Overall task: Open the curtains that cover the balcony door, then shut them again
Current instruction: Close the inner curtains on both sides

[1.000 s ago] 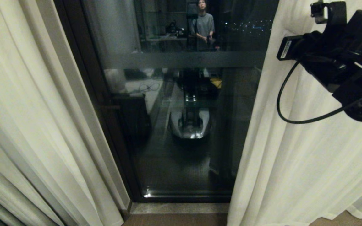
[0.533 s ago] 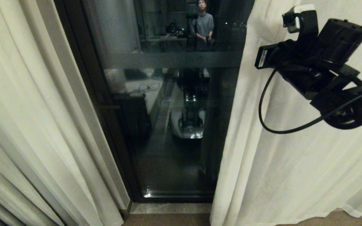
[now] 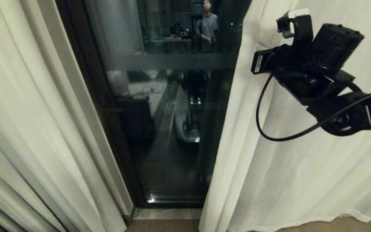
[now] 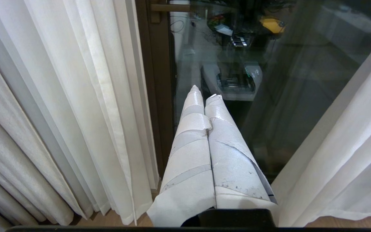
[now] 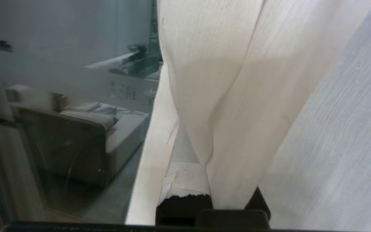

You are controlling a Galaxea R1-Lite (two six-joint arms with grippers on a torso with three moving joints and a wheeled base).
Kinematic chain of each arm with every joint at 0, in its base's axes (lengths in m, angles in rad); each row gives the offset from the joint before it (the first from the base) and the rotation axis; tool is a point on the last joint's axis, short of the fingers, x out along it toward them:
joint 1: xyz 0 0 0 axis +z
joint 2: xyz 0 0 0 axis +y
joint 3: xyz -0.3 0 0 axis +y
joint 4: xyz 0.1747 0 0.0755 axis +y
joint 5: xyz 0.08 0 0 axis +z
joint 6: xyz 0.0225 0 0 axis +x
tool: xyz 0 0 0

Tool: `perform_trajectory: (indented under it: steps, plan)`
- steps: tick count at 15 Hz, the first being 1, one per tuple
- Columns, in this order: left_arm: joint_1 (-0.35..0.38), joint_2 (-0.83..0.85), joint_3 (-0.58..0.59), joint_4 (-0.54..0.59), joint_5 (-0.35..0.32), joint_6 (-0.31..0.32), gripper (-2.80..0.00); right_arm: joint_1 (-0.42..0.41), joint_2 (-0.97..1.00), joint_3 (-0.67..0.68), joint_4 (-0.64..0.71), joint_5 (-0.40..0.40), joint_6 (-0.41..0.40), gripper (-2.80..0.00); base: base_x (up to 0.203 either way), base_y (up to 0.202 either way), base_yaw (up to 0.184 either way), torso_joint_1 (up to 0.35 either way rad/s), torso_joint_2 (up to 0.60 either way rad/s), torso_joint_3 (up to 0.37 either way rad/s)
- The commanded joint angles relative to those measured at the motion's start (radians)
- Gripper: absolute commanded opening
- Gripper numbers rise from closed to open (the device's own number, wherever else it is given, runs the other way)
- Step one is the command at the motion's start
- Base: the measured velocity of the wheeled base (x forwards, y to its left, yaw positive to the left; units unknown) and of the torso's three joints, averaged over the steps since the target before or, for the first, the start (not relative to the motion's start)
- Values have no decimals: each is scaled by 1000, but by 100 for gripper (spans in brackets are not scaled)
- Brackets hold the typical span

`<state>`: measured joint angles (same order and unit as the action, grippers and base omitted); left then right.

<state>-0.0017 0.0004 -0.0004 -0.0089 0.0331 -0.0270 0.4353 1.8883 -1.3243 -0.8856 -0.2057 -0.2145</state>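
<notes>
My right gripper needs to move the curtain's edge about 9 cm to the right, toward the right side of the door, before releasing it, since the held curtain edge (image 3: 236,92) hangs over the door glass (image 3: 180,116), short of that side.
Two cream-white curtains hang in front of the balcony door (image 3: 159,135), a dark-framed glass door. The left panel (image 3: 27,129) is gathered at the left. The right panel (image 3: 285,180) covers the door's right part. My right arm (image 3: 304,74) reaches into the right panel high up at its inner edge. In the right wrist view, my right gripper (image 5: 201,151) is shut on a fold of the right panel (image 5: 237,96), with one taped finger (image 5: 185,174) showing beside the cloth. My left gripper (image 4: 204,91) hangs low before the glass, shut and empty, its taped fingers pressed together.
A strip of bare glass remains between the panels, crossed by a frosted band (image 3: 172,61). The glass reflects a standing person (image 3: 207,22) and my own base (image 3: 188,129). A pale stone threshold (image 3: 169,213) runs under the door, with brown floor in front.
My right arm has moved left with the right panel in its grip. The panel's inner edge has swept left across the glass, so the gap is narrower. The left panel has not moved.
</notes>
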Motion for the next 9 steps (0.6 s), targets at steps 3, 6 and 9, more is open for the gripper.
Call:
perform_trajectory:
  steps: [3, 6, 9]
  plan:
    - [0, 0, -1, 0, 1, -1, -280, -1, -4, 0, -3, -9, -3, -280, 0, 0, 0, 0, 0, 0]
    - [0, 0, 0, 0, 1, -1, -280, -25, -3, -3, -7, -50, 0, -280, 0, 0, 0, 0, 0, 0]
    - [0, 0, 0, 0, 1, -1, -280, -67, 20, -51, -4, -50, 0, -280, 0, 0, 0, 0, 0, 0]
